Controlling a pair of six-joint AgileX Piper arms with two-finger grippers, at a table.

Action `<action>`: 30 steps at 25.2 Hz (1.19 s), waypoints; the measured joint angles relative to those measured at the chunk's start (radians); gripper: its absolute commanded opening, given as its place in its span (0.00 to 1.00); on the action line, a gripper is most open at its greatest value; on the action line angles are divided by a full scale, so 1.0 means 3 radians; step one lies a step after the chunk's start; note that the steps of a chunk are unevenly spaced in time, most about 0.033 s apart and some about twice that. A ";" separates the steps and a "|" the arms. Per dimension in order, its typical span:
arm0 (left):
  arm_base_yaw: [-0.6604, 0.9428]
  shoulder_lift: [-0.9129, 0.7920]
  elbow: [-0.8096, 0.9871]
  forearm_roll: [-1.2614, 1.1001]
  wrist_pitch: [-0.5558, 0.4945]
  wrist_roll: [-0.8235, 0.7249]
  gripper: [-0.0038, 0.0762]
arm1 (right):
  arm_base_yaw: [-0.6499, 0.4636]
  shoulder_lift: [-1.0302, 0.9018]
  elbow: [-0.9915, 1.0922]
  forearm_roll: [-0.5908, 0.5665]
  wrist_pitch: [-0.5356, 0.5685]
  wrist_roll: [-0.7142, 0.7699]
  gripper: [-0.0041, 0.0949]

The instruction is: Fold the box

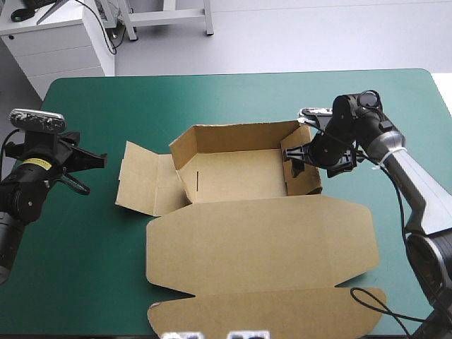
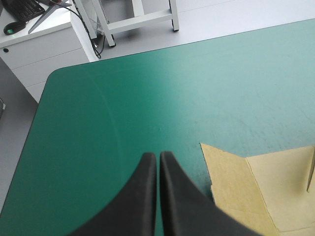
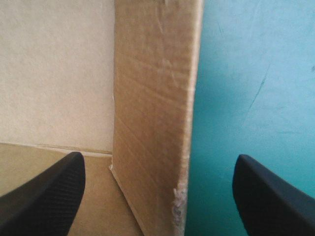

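I should next grab the open tray point(image 1: 240, 169) with my right gripper by its thin upright side point(image 1: 304, 173), because the tray is far wider than my fingers.
The brown box point(image 1: 244, 176) lies mid-table as an open tray with back and right walls raised, its left flaps point(image 1: 145, 180) spread flat and the big lid point(image 1: 261, 244) flat toward the near edge. My right gripper point(image 1: 296, 157) stands open astride the tray's right wall point(image 3: 157, 123), one finger inside the tray, the other outside over the teal-green cover. My left gripper point(image 1: 88, 161) is shut and holds nothing, hanging over bare cover left of the box; the left flap's corner point(image 2: 231, 187) shows just ahead of its fingers.
A white cabinet point(image 1: 60, 39) stands beyond the table's far-left corner. Bare teal-green cover point(image 1: 233, 99) lies behind the box and along the left side. The lid's front flap point(image 1: 268, 314) reaches close to the table's near edge.
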 measured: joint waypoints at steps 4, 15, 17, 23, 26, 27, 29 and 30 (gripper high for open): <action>0.0000 0.0003 0.0000 0.0000 0.0000 -0.0003 0.06 | 0.0000 0.0000 0.0169 0.0009 0.0000 -0.0014 0.79; 0.0000 0.0003 0.0004 -0.0115 0.0000 -0.0006 0.06 | 0.0000 0.0109 0.0230 0.0028 -0.0113 -0.0070 0.20; 0.0000 0.0003 0.0004 -0.0172 0.0000 -0.0006 0.06 | 0.0000 0.0128 0.0230 0.0039 -0.0122 -0.0109 0.03; 0.0000 0.0003 0.0004 -0.0234 0.0000 -0.0006 0.05 | -0.0003 0.0138 -0.0031 -0.0030 -0.0011 -0.0238 0.03; 0.0000 0.0003 0.0004 -0.0273 0.0007 -0.0015 0.05 | -0.0003 0.0104 -0.0193 -0.0029 -0.0007 -0.0389 0.02; 0.0000 0.0007 0.0004 -0.0273 0.0007 -0.0015 0.05 | -0.0034 0.0045 -0.0206 0.0006 -0.0007 -0.0478 0.02; 0.0000 0.0035 0.0001 -0.0273 0.0000 -0.0015 0.05 | -0.0124 -0.0060 -0.0206 0.0060 0.0011 -0.0557 0.02; 0.0000 0.0049 0.0001 -0.0275 0.0000 -0.0015 0.05 | -0.0166 -0.0099 -0.0206 0.0072 0.0018 -0.0582 0.02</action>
